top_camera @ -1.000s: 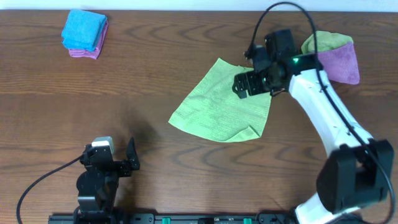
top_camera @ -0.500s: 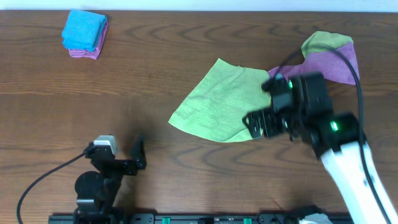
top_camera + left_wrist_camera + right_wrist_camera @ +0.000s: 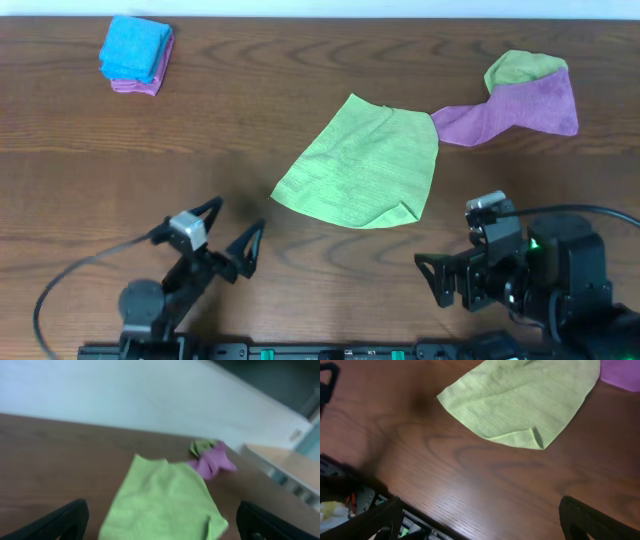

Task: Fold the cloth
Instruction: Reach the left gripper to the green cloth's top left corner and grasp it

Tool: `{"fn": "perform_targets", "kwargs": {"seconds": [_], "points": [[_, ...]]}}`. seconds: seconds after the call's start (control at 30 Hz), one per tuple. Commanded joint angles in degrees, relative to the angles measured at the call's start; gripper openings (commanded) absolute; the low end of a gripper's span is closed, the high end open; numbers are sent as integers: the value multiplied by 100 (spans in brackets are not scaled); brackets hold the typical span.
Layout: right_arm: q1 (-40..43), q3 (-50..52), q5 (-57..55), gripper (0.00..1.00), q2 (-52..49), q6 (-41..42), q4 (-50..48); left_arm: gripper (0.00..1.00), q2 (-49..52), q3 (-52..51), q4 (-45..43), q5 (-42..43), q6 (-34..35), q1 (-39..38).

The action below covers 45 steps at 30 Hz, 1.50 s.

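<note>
The left gripper grabs the lime-green cloth near its far corner point(image 3: 354, 103) point(image 3: 138, 461) next, to turn it square and flat for folding.
The lime-green cloth point(image 3: 360, 165) lies spread flat in the middle of the table, set like a diamond, with its near right corner turned over in a small flap. It also shows in the left wrist view point(image 3: 165, 500) and the right wrist view point(image 3: 520, 405). My left gripper point(image 3: 232, 222) is open and empty near the table's front left, pointing at the cloth and apart from it. My right gripper point(image 3: 440, 283) is open and empty near the front right edge, well short of the cloth. Both wrist views show the fingers spread wide, the left point(image 3: 165, 530) and the right point(image 3: 480, 525).
A purple cloth point(image 3: 520, 110) with a yellower-green cloth point(image 3: 520, 68) lies crumpled at the back right, almost touching the lime cloth's right corner. A folded blue cloth point(image 3: 135, 48) on a pink one sits at the back left. The arm bases stand along the front edge.
My right arm has pulled back from the cloth's far right corner to the table's front right edge, gripper empty. My left gripper has risen and turned toward the cloth. The cloth has not moved.
</note>
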State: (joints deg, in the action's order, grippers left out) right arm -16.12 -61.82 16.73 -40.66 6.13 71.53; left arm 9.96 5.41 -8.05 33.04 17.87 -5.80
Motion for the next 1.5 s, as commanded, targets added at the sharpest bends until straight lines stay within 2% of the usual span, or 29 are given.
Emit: {"fn": "perform_targets", "kwargs": {"seconds": [0.0,0.1,0.23,0.4,0.63,0.8,0.9,1.0,1.17,1.23,1.27,1.33,1.4,1.43,1.47], "points": [[-52,219,20,99,39,109,-4,95,1117,-59,-717,-7,-221,-492],[-52,446,24,99,39,118,-160,95,2483,302,-1340,-358,-570,-1060],[-46,457,4,99,42,122,-393,95,4546,1613,-1235,-514,-1316,-1720],[-44,457,-131,99,42,337,-647,95,6918,3799,-319,-494,-1921,-1878],[-42,457,-426,99,39,459,-979,95,9241,6522,848,-516,-2415,-1878],[-42,457,-649,99,39,459,-1154,95,10574,8330,1587,-514,-2629,-1864],[-42,457,-647,99,37,461,-1167,95,11134,9049,1731,-175,-2645,-1860],[-42,457,-640,99,37,632,-1082,95,11302,9182,1451,518,-2647,-1860],[-42,457,-614,99,39,678,-737,95,11302,9182,774,944,-2505,-1867],[-42,457,-619,99,37,719,-627,100,11307,9182,660,1003,-2518,-1893],[-42,457,-614,99,37,717,-608,89,11328,9182,662,815,-2516,-1906],[-42,457,-599,99,39,717,-608,89,11409,9182,693,358,-2509,-1967],[-42,457,-603,99,39,715,-623,68,11562,9182,697,-236,-2310,-2061],[-42,457,-603,99,39,713,-643,46,11678,9182,693,-520,-2122,-2124],[-42,455,-603,99,37,715,-662,28,11768,9182,686,-671,-2024,-2164]]}}
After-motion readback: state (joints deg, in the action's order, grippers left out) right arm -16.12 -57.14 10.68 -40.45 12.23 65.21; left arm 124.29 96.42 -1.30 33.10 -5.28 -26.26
